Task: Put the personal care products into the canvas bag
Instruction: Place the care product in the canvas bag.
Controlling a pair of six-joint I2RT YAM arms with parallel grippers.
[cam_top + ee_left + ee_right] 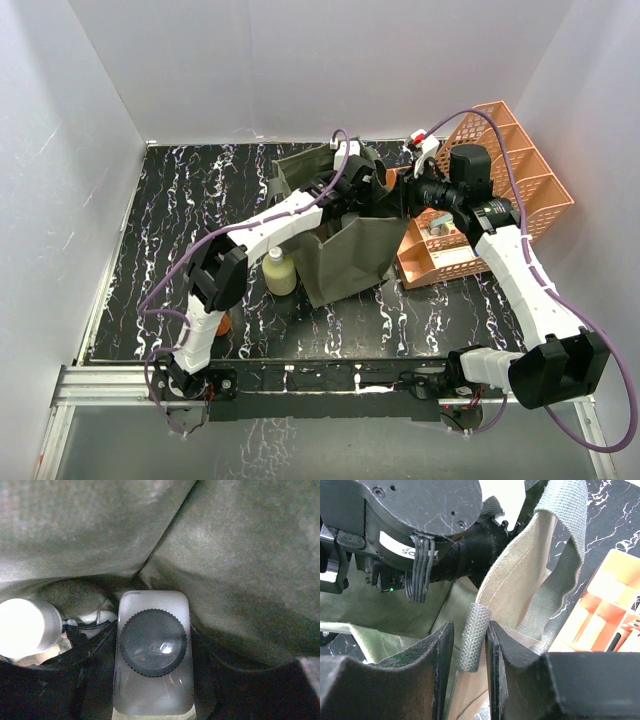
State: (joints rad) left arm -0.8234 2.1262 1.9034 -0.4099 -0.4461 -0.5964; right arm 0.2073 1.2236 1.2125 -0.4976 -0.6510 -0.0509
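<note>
The clear bottle is low inside the bag, right beside the white-capped bottle. My left gripper should open now, as the clear bottle would land inside.
The olive canvas bag stands open at the table's middle. My left gripper reaches down into it. In the left wrist view it is shut on a clear bottle with a black cap, low inside the bag, next to a white-capped bottle. My right gripper is at the bag's right rim. In the right wrist view it is closed on the bag's strap handle. A pale yellow bottle stands left of the bag. An orange item shows behind the left arm.
The orange lattice tray organizer stands right of the bag, close behind my right arm, and shows in the right wrist view. White walls enclose the black marbled table.
</note>
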